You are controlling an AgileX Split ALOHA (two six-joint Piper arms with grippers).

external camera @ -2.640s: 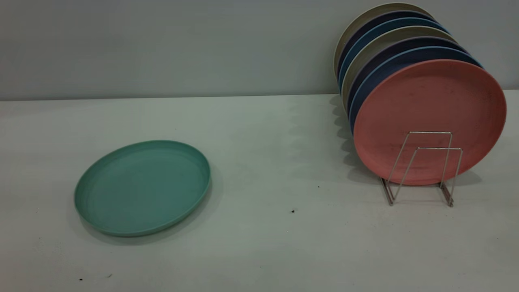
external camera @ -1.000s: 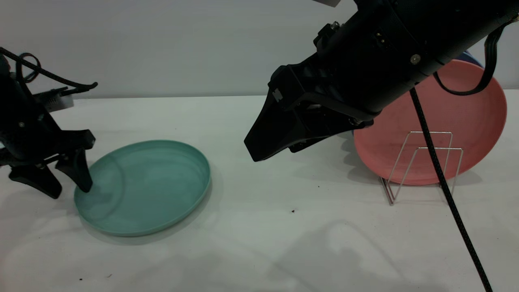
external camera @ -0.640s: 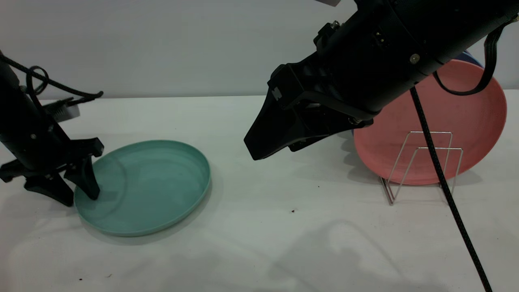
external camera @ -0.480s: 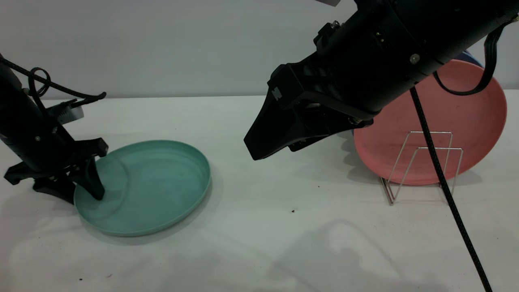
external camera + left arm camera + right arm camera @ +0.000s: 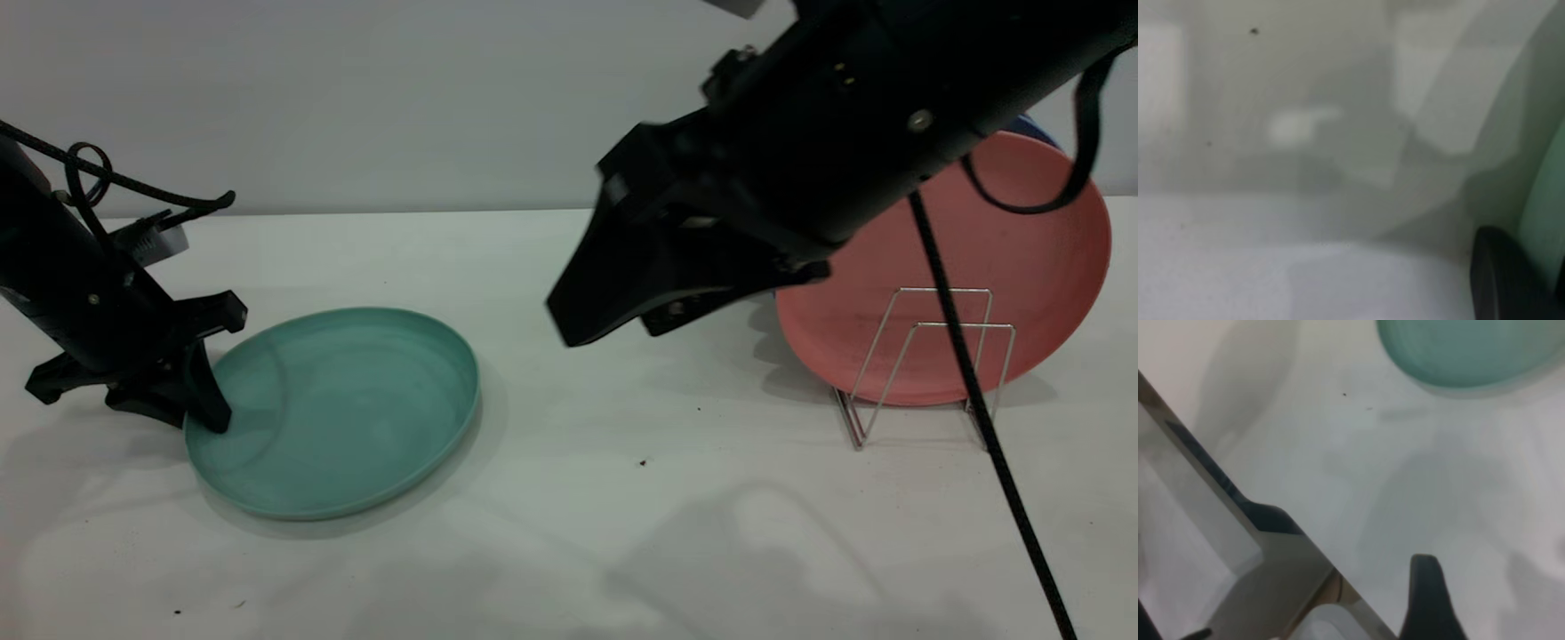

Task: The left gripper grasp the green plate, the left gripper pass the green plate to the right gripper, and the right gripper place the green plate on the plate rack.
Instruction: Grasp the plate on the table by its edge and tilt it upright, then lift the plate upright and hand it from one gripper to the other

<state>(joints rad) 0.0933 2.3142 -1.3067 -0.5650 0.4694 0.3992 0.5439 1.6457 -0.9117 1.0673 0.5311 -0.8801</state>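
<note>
The right gripper takes hold of the plate by its thin free rim point(image 5: 476, 375) next, since the green plate's broad side point(image 5: 347, 411) is far wider than the gripper's open fingers.
The green plate point(image 5: 342, 409) lies flat on the white table at the left. My left gripper point(image 5: 182, 413) is low at its left edge, one finger inside the plate and one outside, closed on the rim. The left wrist view shows one dark finger point(image 5: 1505, 280) beside the plate's rim point(image 5: 1546, 193). My right gripper point(image 5: 609, 329) hangs open and empty above the table's middle, pointing toward the plate. Its wrist view shows one finger point(image 5: 1426, 597) and the plate point(image 5: 1471, 353) farther off. The plate rack point(image 5: 925, 356) stands at the right.
A salmon-pink plate point(image 5: 942, 240) stands upright in the rack behind two free front loops. The right arm hides the plates behind it. A black cable point(image 5: 978, 409) dangles from the right arm in front of the rack. The table edge point(image 5: 1238, 507) shows in the right wrist view.
My left gripper came down over the plate's left rim and its fingers drew together. The plate slid slightly to the right. The right gripper came into view above the table's middle.
</note>
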